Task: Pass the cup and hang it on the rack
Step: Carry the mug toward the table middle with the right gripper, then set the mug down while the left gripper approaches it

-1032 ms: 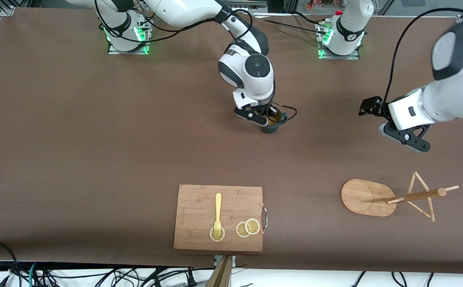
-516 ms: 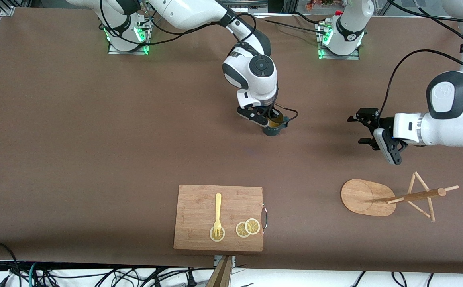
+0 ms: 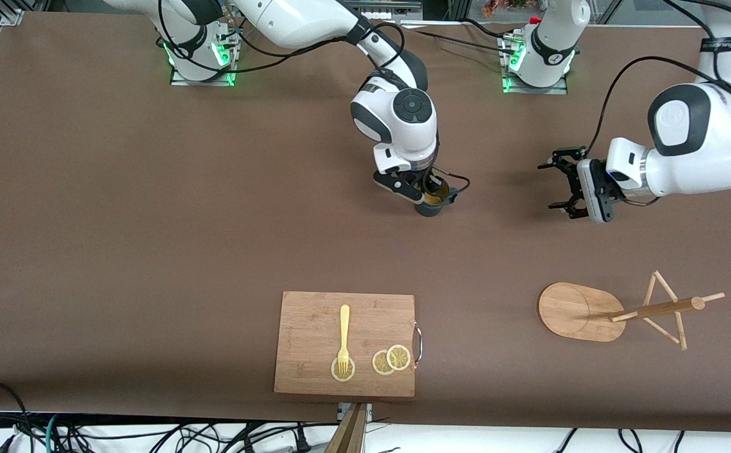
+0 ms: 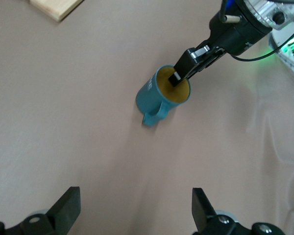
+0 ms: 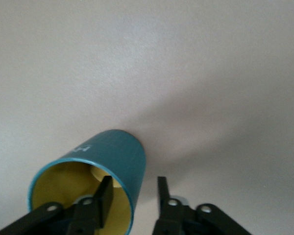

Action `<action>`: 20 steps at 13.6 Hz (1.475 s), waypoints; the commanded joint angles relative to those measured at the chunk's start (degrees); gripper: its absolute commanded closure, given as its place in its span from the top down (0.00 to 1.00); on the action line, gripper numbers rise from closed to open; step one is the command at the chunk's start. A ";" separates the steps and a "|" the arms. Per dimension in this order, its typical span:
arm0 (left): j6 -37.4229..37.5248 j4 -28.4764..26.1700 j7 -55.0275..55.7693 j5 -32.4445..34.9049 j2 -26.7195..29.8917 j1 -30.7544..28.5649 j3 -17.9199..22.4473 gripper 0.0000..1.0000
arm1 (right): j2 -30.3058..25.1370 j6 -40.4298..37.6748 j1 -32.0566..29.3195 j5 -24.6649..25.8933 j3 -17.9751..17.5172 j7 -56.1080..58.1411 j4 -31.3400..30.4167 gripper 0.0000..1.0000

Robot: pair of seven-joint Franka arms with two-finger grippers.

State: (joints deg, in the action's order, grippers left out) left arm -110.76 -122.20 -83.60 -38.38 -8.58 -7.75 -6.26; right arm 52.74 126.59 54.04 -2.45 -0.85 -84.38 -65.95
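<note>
My left gripper should grab the cup's handle [image 4: 157, 114]. Then the cup's opening [image 4: 173, 86] stays free for the rack.
The cup [image 3: 431, 206] stands on the table near the middle, teal outside and yellow inside; it also shows in the left wrist view [image 4: 157, 95] and the right wrist view [image 5: 117, 152]. My right gripper [image 3: 435, 194] is over its rim. Its jaws [image 5: 134, 188] straddle the cup's wall, one finger inside and one outside, with a gap on each side. My left gripper [image 3: 546, 186] hangs open and empty, tilted down toward the table, pointing at the cup from the left arm's end of the table; it also shows in the left wrist view [image 4: 135, 210]. The rack [image 3: 576, 311] stands nearer the front camera.
A wooden cutting board [image 3: 315, 343] lies near the table's front edge with a yellow fork [image 3: 343, 336] and lemon slices [image 3: 390, 360] on it. A corner of the board shows in the left wrist view [image 4: 54, 6]. Bare brown table lies between the cup and the left gripper.
My left arm has swung round and brought its open gripper closer to the cup, now pointing at it. My right gripper and the cup shifted slightly toward the left arm's end.
</note>
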 commanded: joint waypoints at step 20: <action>-1.48 -8.41 -73.29 -56.63 -27.36 -0.34 -8.95 0.42 | -46.91 -33.69 -24.86 -3.71 15.41 59.54 -25.68 1.00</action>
State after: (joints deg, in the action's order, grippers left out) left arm -112.78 -131.22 -153.14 -93.02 -34.84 -7.98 -14.86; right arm 13.95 91.90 29.17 -5.17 11.33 -33.24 -81.44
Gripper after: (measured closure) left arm 0.057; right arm 0.000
